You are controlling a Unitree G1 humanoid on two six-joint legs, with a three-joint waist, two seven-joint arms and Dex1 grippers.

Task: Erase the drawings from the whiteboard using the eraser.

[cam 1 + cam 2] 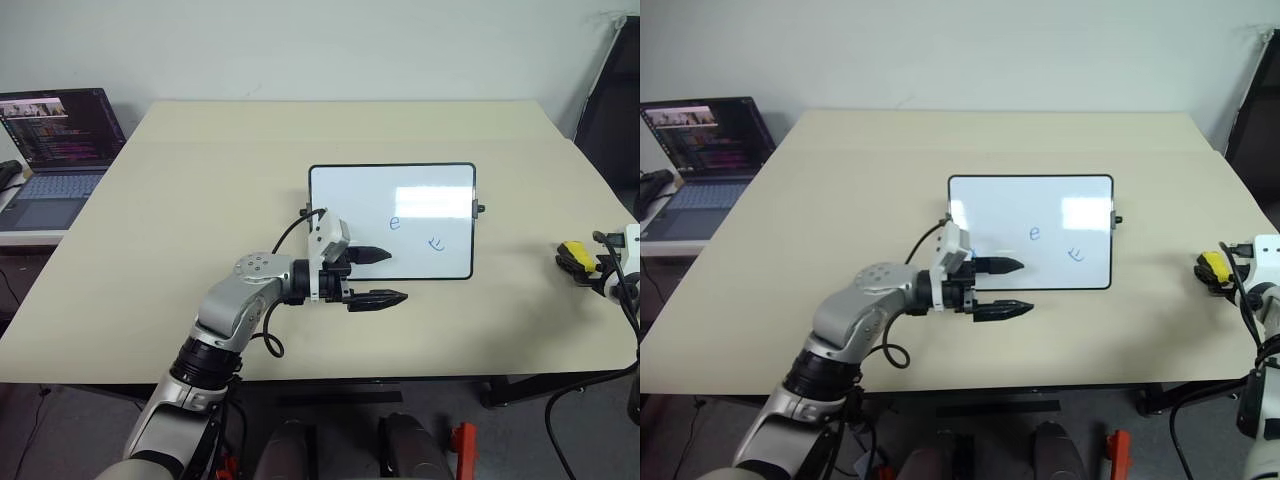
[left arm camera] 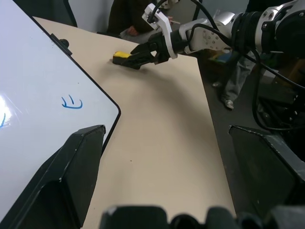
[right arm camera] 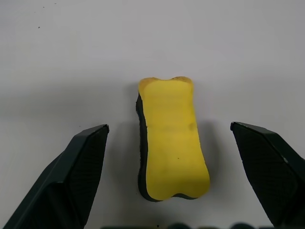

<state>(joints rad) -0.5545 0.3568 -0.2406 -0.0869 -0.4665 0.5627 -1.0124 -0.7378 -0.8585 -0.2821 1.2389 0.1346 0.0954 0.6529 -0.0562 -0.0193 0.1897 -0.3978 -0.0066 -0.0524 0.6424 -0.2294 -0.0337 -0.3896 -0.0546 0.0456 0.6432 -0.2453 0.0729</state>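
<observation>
The fingers of my right gripper are on either side of the yellow eraser (image 3: 171,138), level with its middle, so the gripper needs to close and would hold the eraser.
The whiteboard (image 1: 365,195) lies flat on the beige table, right of centre. Two small blue e-like drawings (image 1: 394,223) (image 1: 436,242) sit on its right half. My left gripper (image 1: 398,275) is open and points right at the board's near-left corner, with one finger over the board and the other over the table in front of it. The yellow eraser (image 3: 171,138) lies on the table near the right edge. My right gripper (image 3: 169,128) is open, its fingers on either side of the eraser and apart from it. In the left wrist view the right gripper (image 2: 140,55) shows with the eraser (image 2: 121,55) at its tips.
An open laptop (image 1: 55,140) stands on a lower side table to the left. A dark frame (image 1: 612,110) stands past the table's far right corner. A person's legs (image 2: 233,81) show beyond the table's right edge.
</observation>
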